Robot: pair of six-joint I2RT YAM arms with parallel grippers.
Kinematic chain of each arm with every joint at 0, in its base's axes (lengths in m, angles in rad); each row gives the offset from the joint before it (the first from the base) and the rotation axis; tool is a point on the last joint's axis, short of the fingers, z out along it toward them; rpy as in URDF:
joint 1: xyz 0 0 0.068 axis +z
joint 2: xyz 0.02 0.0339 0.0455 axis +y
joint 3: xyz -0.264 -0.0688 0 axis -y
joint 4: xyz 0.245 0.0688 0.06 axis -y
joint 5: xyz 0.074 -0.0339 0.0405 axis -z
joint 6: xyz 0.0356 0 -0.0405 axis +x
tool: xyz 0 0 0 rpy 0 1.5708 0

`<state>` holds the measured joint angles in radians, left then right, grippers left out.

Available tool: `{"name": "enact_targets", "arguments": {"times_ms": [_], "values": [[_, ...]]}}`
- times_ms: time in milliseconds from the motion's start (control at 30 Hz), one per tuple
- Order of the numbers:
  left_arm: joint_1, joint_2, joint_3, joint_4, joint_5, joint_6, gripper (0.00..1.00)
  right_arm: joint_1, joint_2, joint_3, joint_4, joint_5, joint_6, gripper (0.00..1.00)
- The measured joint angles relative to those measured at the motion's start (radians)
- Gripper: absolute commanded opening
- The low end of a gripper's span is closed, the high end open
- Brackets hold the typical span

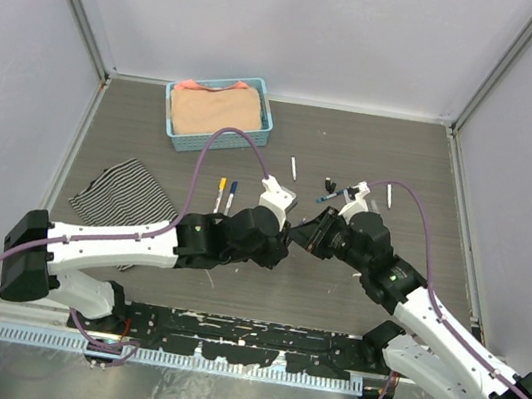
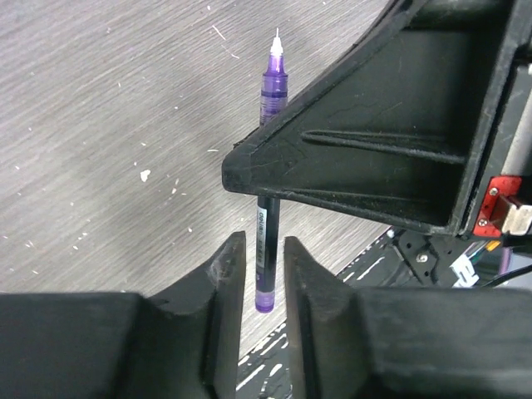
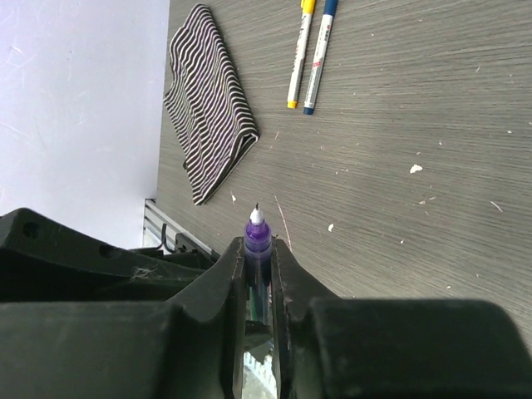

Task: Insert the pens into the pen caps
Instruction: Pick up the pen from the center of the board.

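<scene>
The purple-tipped pen (image 2: 273, 87) needs to be grabbed next by its tail end (image 2: 265, 273) with my left gripper. The bare tip of the pen then stays free to go into its cap.
A purple-tipped pen (image 3: 256, 233) is held in the air between the two arms, and my right gripper (image 3: 258, 245) is shut on it just behind its bare tip. In the left wrist view the same pen (image 2: 273, 87) runs behind the right gripper's finger (image 2: 374, 166). Its purple tail end hangs between my left gripper's (image 2: 261, 241) slightly parted jaws, with a gap on each side. Both grippers meet above the table's middle (image 1: 298, 237). Two white pens, one capped yellow (image 1: 221, 188) and one capped blue (image 1: 232, 192), lie side by side. Small caps (image 1: 329, 184) lie further back.
A blue basket (image 1: 177, 135) with pink cloth stands at the back left. A striped cloth (image 1: 125, 195) lies at the left, also in the right wrist view (image 3: 208, 108). Loose white pens (image 1: 293, 167) (image 1: 388, 195) lie behind the grippers.
</scene>
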<state>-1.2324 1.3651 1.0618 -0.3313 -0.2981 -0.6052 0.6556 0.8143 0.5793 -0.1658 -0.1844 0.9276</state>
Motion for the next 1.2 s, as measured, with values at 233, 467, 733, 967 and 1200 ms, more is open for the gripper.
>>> {"name": "enact_targets", "arguments": {"times_ms": [233,467,733,967,1200], "values": [[0.0,-0.001,-0.011,0.002,-0.006,0.0,0.43,0.01,0.0,0.0,0.001,0.0,0.007,0.01],[0.0,-0.001,-0.011,0.003,-0.006,0.0,0.4,0.013,0.0,0.001,0.001,-0.002,0.019,0.01],[0.0,-0.001,-0.011,0.005,-0.006,0.0,0.4,0.018,-0.007,0.006,0.002,-0.009,0.032,0.01],[0.0,0.004,-0.012,0.006,0.001,0.0,0.2,0.018,-0.016,0.017,0.006,-0.009,0.041,0.0],[-0.003,0.005,-0.012,0.017,0.016,0.003,0.0,0.018,-0.018,0.019,0.0,0.003,0.039,0.26]]}}
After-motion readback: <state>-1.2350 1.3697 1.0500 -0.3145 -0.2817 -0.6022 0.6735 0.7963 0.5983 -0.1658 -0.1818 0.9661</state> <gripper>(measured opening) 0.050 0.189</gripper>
